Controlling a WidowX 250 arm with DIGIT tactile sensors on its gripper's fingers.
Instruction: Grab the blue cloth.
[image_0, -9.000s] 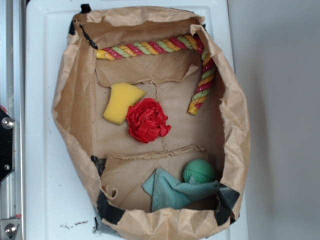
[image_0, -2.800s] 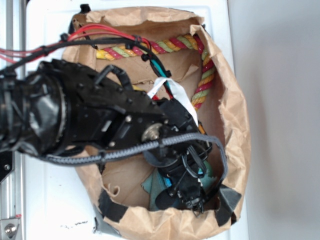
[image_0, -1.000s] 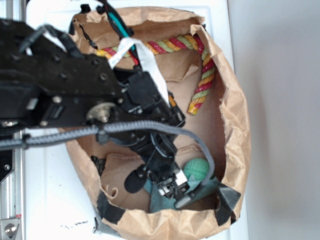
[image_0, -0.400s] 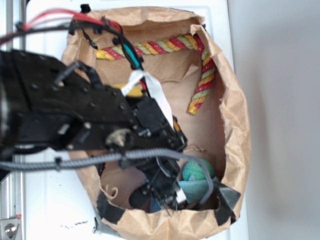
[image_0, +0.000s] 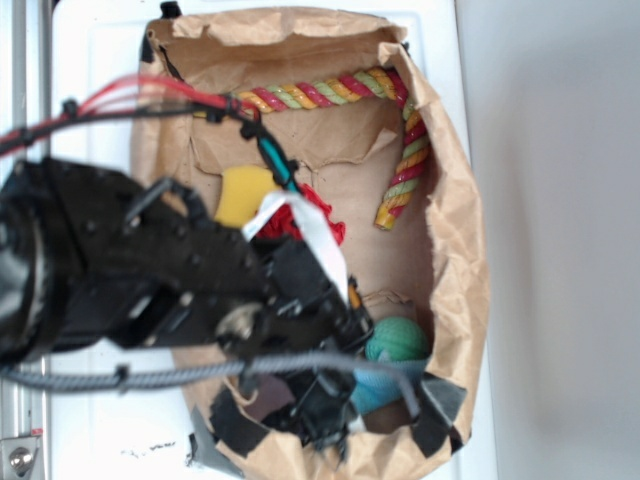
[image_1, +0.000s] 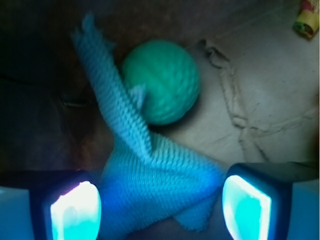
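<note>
The green ball crowds the blue cloth's raised corner. I should pick up the cloth next by its wide end (image_1: 157, 192), where my gripper's fingers have room.
The blue cloth (image_1: 155, 182) lies folded on the brown paper floor, one corner rising up past the green ball (image_1: 162, 80). My gripper (image_1: 160, 210) is open and straddles the cloth's wide end. The left pad (image_1: 75, 210) is at the cloth's edge. The right pad (image_1: 247, 207) stands a little apart from it. In the exterior view the gripper (image_0: 330, 420) is down in the near end of the bag. Only a small patch of the cloth (image_0: 372, 390) shows below the green ball (image_0: 397, 340).
The brown paper bag (image_0: 470, 250) walls in everything. A striped rope (image_0: 320, 92) runs along its far end and right side. A yellow sponge (image_0: 243, 193) and a red ruffled ball (image_0: 318, 215) lie mid-bag. The black arm (image_0: 150, 280) covers the bag's left half.
The arm has shifted toward the near end of the bag, uncovering the yellow sponge and red ball. The gripper now sits lower over the cloth. The bag's near edge has shifted a little.
</note>
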